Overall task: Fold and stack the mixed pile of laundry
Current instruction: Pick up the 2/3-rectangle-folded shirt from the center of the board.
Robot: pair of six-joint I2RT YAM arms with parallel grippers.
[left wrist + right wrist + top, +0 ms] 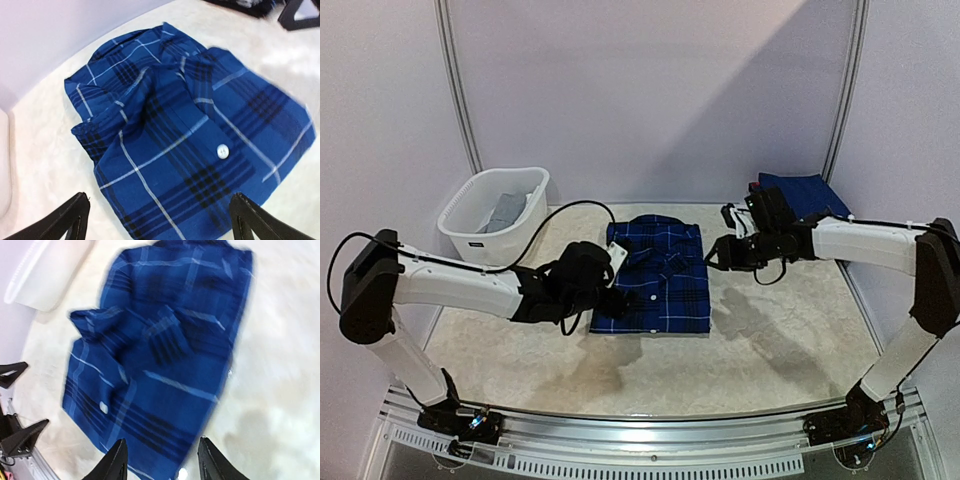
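Observation:
My left gripper grabs the plaid shirt by its near edge, opposite the collar, next, to fold that edge toward the collar.
The dark blue plaid shirt lies folded in a rectangle at the table's middle, collar up; it fills the left wrist view and the right wrist view. My left gripper is open and empty, hovering at the shirt's left edge. My right gripper is open and empty, just off the shirt's right edge. A grey garment lies in the white basket. A folded dark blue garment lies at the back right. No white shirt shows.
The basket stands at the back left by the wall. A black cable arcs over the table from the left arm. The table's metal front rail runs along the near edge.

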